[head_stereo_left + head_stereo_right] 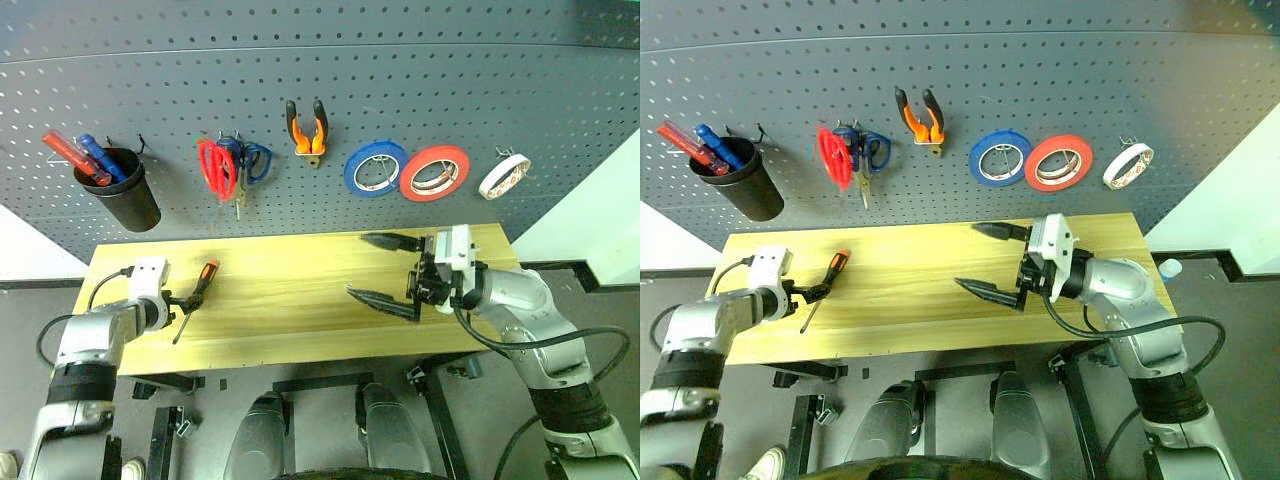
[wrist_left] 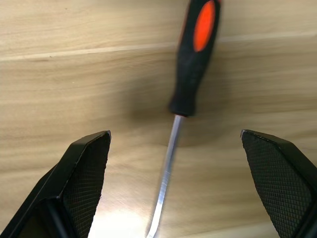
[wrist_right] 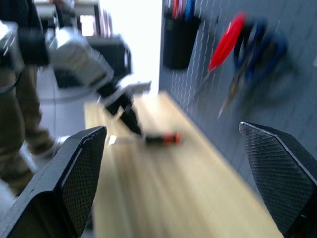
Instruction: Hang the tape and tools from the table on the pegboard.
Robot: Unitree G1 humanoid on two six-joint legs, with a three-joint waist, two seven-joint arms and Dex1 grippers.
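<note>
I should move my left gripper about 3 cm toward the screwdriver's handle and lower it about 2 cm before I close it on the screwdriver, as my fingers are above the screwdriver [image 2: 185, 94], with wood beside its metal shaft [image 2: 166, 183], and would miss now.
An orange-and-black screwdriver [image 1: 204, 277] lies on the left part of the wooden table [image 1: 290, 300]. My left gripper [image 2: 174, 133] is open and hangs low over it. The metal shaft [image 2: 166, 183] runs below the gap between the two fingers and touches neither. My right gripper [image 1: 355, 265] is open and empty above the table's right half, pointing to the left. On the grey pegboard [image 1: 400, 90] hang the red-handled scissors [image 1: 212, 168], the orange-and-black pliers [image 1: 306, 128] and the small whitish tape [image 1: 504, 176].
A black cup [image 1: 125, 195] with red and blue handles in it hangs at the pegboard's left. Blue scissors [image 1: 255, 160] hang beside the red ones. A blue roll [image 1: 375, 168] and a red-orange roll [image 1: 435, 172] hang right of the pliers. A person [image 3: 12, 148] stands past the table's left end.
</note>
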